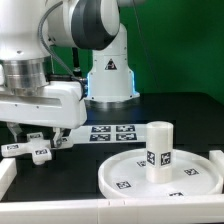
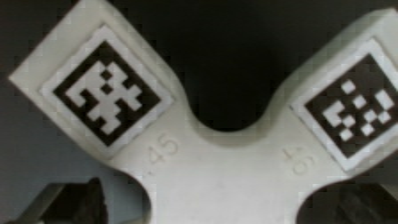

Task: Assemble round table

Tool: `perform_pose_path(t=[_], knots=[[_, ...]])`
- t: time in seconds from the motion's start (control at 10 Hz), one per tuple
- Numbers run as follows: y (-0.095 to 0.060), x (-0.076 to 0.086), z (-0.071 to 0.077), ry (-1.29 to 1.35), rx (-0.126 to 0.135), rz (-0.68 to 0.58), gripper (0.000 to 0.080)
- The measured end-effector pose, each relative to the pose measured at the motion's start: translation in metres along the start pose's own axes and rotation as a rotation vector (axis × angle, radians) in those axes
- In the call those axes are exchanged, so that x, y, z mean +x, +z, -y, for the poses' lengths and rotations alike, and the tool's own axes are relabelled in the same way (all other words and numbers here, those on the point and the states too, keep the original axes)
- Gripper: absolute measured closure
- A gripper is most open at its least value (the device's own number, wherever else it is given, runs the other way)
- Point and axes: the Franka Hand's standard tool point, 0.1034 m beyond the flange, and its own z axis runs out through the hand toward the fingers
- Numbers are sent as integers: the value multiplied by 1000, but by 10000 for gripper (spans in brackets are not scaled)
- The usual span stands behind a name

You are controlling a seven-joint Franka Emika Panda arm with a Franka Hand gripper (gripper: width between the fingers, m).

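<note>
The cross-shaped piece's near arm (image 2: 228,195) is right beside my fingers in the wrist view. My gripper should close on the white cross-shaped piece (image 2: 214,150) now. Closing now would hold the piece.
The white cross-shaped piece (image 2: 214,150) fills the wrist view, with two tagged arms spread apart and a dark notch between them. In the exterior view it lies at the left (image 1: 40,152), right under my gripper (image 1: 36,138). My gripper (image 2: 217,205) is low over the piece's middle. Two dark fingertips show beside the piece and apart from it, so the jaws look open and astride it. The rimmed round disc (image 1: 130,175) lies at the exterior view's lower right. The short cylinder leg (image 1: 158,146) stands upright on it.
The marker board (image 1: 112,132) lies flat on the black table between the robot base (image 1: 108,75) and the disc. A white rim (image 1: 60,205) runs along the table's front edge, and a white block (image 1: 217,160) sits at the right edge.
</note>
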Motion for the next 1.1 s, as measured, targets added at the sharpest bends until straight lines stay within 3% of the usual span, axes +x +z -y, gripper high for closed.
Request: perform_pose_path(t=[0.3,0.4,0.7,0.9,1.1], knots=[[2,-1,0,-4,-1,4,162],[2,-1,0,-6,-1,4,344],[2,-1,1,-4,-1,4,361],[-3,-5,19,22,5,6,361],[-25,-12,60,101,31,24,361]])
